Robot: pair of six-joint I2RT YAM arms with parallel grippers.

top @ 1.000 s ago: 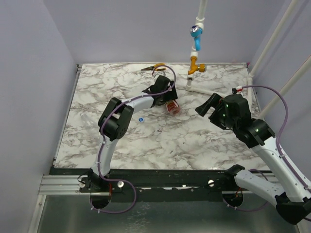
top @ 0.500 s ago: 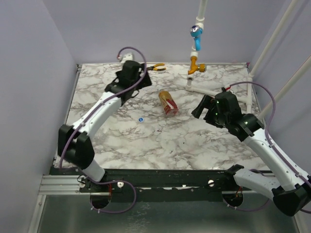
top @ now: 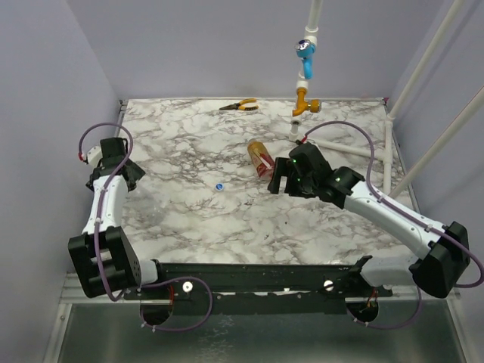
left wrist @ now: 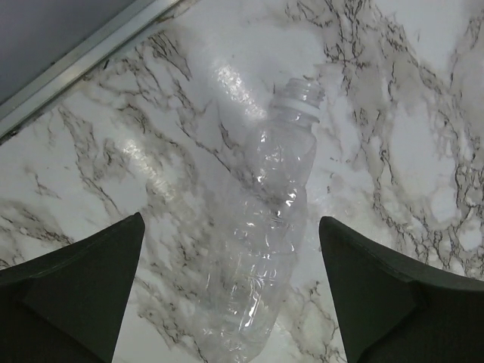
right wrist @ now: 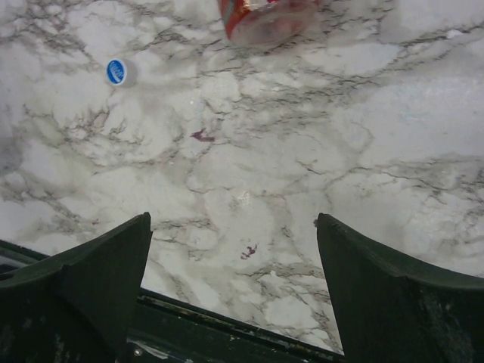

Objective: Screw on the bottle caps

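Note:
I next need to grab the clear bottle around its body with my left gripper, with the bottle's neck pointing away from my fingers. The bottle's opening then stays free to screw on the cap.
A small bottle with a red and yellow label lies on its side mid-table; its end shows in the right wrist view. A bright blue cap lies loose to its left, also in the right wrist view. My right gripper hangs open and empty just right of the red-label bottle. My left gripper is at the table's far left, open, over a clear empty bottle that lies flat with its neck uncapped. Its jaws stand apart on either side of the bottle.
Orange-handled pliers lie at the back. A light-blue valve handle with an orange fitting stands on white piping at back right. A metal rail edges the table's left side. White pipes run along the right.
My left arm has left the red-label bottle and swung to the far left edge, over the clear bottle. My right arm has moved left, closer to the red-label bottle.

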